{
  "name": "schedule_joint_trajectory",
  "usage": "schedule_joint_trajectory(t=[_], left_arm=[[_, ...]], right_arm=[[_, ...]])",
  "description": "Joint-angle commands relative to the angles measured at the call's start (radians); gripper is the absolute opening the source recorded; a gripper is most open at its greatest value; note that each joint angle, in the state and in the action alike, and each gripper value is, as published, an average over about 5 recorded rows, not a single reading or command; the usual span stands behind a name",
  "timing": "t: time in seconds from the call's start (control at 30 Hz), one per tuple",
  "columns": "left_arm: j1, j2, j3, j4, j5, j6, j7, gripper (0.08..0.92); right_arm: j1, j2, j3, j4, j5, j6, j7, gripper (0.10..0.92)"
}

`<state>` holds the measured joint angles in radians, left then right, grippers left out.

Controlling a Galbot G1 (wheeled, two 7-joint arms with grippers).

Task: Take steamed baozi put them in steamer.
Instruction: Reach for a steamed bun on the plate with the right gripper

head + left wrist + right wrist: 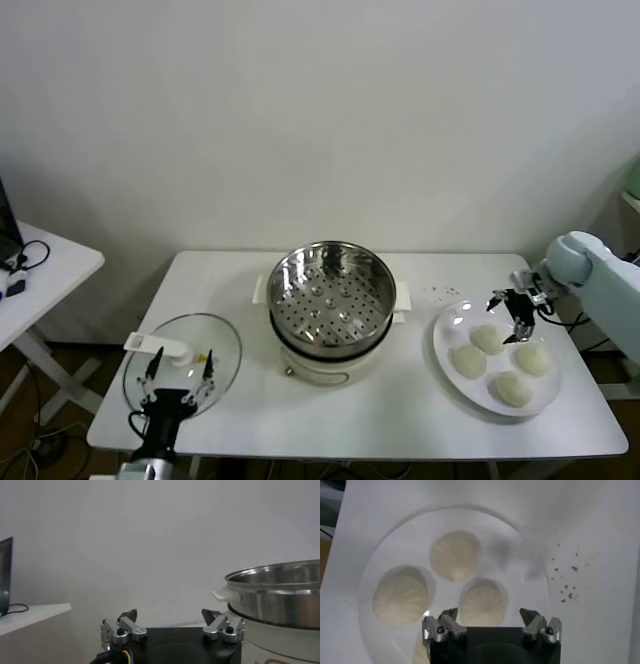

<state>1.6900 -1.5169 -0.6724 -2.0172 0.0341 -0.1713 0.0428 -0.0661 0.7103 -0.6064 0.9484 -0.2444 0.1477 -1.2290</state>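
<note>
The right gripper grabs the back baozi by its round sides next, to put a baozi in the empty steamer (330, 305).
Several off-white baozi lie on a flat white plate (447, 328) at the table's right: one at the back (488, 338), one left (468, 360), one right (533, 358), one in front (511, 388). My right gripper (512, 308) is open and empty, a little above the plate's back part. In the right wrist view the right gripper (490, 615) stands over one baozi (484, 602), with others (455, 555) (401, 599) beyond. The shiny steamer (330, 288) stands empty on its cream pot base (322, 368) at mid-table. My left gripper (180, 370) is open and empty at the front left.
A glass lid (218, 350) with a white handle (158, 347) lies under my left gripper. The steamer's wall shows in the left wrist view (277, 595). Dark specks (440, 292) dot the table behind the plate. A side table (45, 268) stands to the left.
</note>
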Motion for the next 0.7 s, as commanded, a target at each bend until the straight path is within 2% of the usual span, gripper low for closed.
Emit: schedule_joint_trajectory(t=[0.03, 0.7], left_arm=[[-0.004, 0.003, -0.007, 0.001, -0.012, 0.003, 0.001, 0.823], [-0.01, 0.001, -0.011, 0.006, -0.01, 0.01, -0.002, 0.823]], right_arm=[[-0.006, 0.075, 0.011, -0.08, -0.099, 0.028, -0.003, 0.823], [-0.04, 0.105, 0.057, -0.125, -0.168, 0.054, -0.006, 0.823]])
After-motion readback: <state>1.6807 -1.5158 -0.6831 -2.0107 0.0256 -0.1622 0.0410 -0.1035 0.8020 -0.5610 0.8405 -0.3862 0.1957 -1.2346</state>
